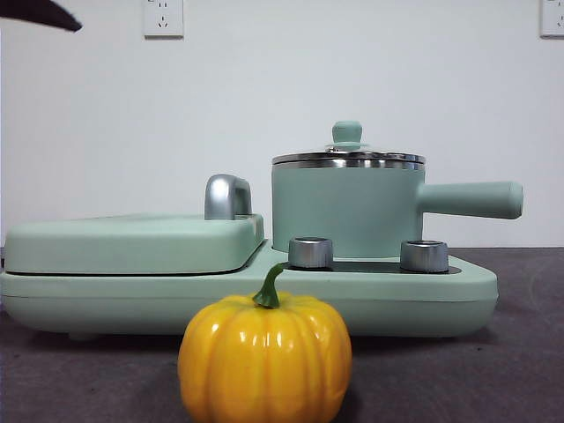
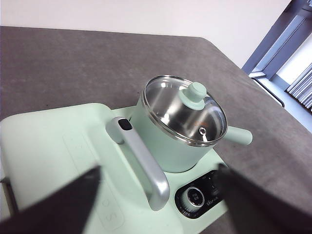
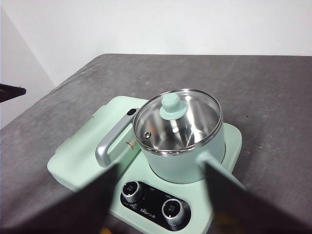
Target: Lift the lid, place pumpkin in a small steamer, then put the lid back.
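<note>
The glass lid (image 1: 348, 159) spans the whole pot, too wide for the gripper's fingers. To lift the lid, my left gripper next needs to grab its narrow mint knob (image 1: 347, 133).
The pumpkin (image 1: 264, 357), glossy yellow-orange with a green stem, stands on the dark table at the very front. Behind it the small saucepan (image 1: 344, 207) sits on the right side of the cooker, its long handle (image 1: 471, 199) pointing right. The glass lid (image 1: 348, 159) with its mint knob rests closed on the saucepan. Seen from above, the lid (image 2: 185, 109) (image 3: 178, 122) covers an empty shiny interior. My left gripper (image 2: 158, 170) and right gripper (image 3: 161, 168) both hover open above the cooker, apart from everything. The pumpkin is outside the left wrist view and just peeks in at the bottom edge of the right one.
The wide mint base (image 1: 397, 295) carries two silver knobs (image 1: 310, 252) (image 1: 424, 256). A large flat mint cover (image 1: 132, 242) with a silver handle (image 1: 227, 196) fills its left half. A black arm tip (image 1: 40, 16) shows at the top left corner.
</note>
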Controlling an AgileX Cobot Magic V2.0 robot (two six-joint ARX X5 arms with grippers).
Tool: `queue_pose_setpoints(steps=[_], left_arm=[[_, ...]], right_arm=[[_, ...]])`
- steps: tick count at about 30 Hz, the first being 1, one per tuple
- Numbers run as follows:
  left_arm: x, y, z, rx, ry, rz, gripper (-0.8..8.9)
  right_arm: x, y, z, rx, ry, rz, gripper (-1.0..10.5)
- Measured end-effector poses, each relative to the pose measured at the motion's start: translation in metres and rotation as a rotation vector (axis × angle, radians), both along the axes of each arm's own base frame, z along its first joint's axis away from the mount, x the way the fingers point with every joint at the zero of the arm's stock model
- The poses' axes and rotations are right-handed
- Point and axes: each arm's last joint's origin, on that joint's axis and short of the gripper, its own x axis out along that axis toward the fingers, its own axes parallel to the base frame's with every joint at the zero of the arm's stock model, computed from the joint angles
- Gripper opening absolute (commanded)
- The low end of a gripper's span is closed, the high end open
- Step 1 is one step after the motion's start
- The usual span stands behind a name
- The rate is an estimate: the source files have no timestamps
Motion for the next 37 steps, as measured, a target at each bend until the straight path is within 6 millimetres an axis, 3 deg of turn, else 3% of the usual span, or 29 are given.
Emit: queue_pose_setpoints(steps=[2,11,17,23,30,37], left_arm=[[0.000,0.000,0.000,0.000,0.000,0.000,5.11],[0.002,-0.009,0.004,-0.015,-0.013,-0.044,5.12],[0.017,-0.027,0.018,0.008,0.016,-0.110,5.03],[0.049,-0.058,0.036,0.094,0.034,-0.211,4.98],[0.095,-0.108,0.055,0.184,-0.007,-0.300,4.98],[0.128,-0.157,0.035,0.264,-0.056,-0.337,4.98]], right_arm=[[0.000,0.000,0.000,0.000,0.000,0.000,5.2],[0.000,0.000,-0.001,0.002,0.012,-0.001,5.2],[0.000,0.000,-0.001,0.009,0.018,-0.003,5.2],[0.000,0.000,-0.001,0.010,0.018,-0.001,5.2],[0.000,0.000,-0.001,0.010,0.018,-0.001,5.2],[0.000,0.000,-0.001,0.010,0.018,-0.001,5.2]])
